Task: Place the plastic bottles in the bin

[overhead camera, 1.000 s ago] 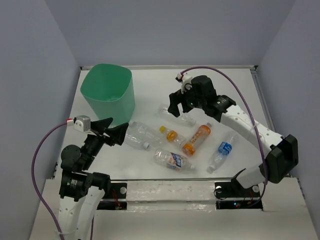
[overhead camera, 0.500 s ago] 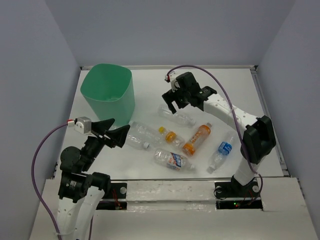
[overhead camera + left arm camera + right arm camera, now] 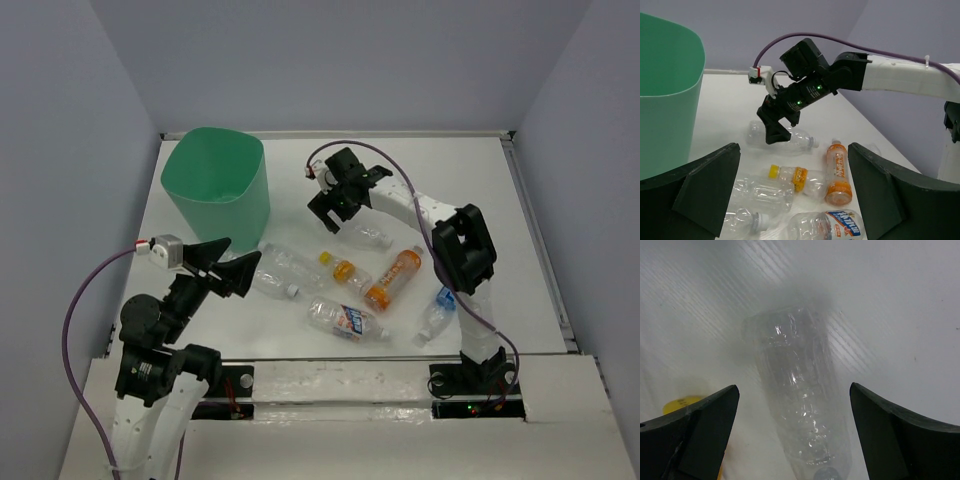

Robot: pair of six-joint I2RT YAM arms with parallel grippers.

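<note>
My right gripper should go lower first and then close on the clear bottle, because the bottle is well below its fingers.
The mint-green bin [image 3: 215,190] stands upright at the back left and also shows in the left wrist view [image 3: 665,100]. My right gripper [image 3: 328,218] is open and hangs over the base end of a clear unlabelled bottle [image 3: 800,405], its fingers either side and apart from it. That bottle [image 3: 368,235] lies flat. A yellow-capped bottle [image 3: 343,268], an orange bottle [image 3: 392,278], a white-orange labelled bottle [image 3: 345,320] and a blue-labelled bottle [image 3: 440,308] lie nearby. My left gripper [image 3: 243,254] is open and empty above two clear bottles [image 3: 280,270].
The right arm's elbow [image 3: 460,245] hangs over the table's right half, above the blue-labelled bottle. Purple cables [image 3: 85,300] loop off both wrists. Grey walls close in the back and sides, and a low rim [image 3: 400,133] runs along the table's far edge.
My right gripper has swung left, toward the bin, and now sits over the clear bottle's base end. The left arm and the bottles have barely moved.
</note>
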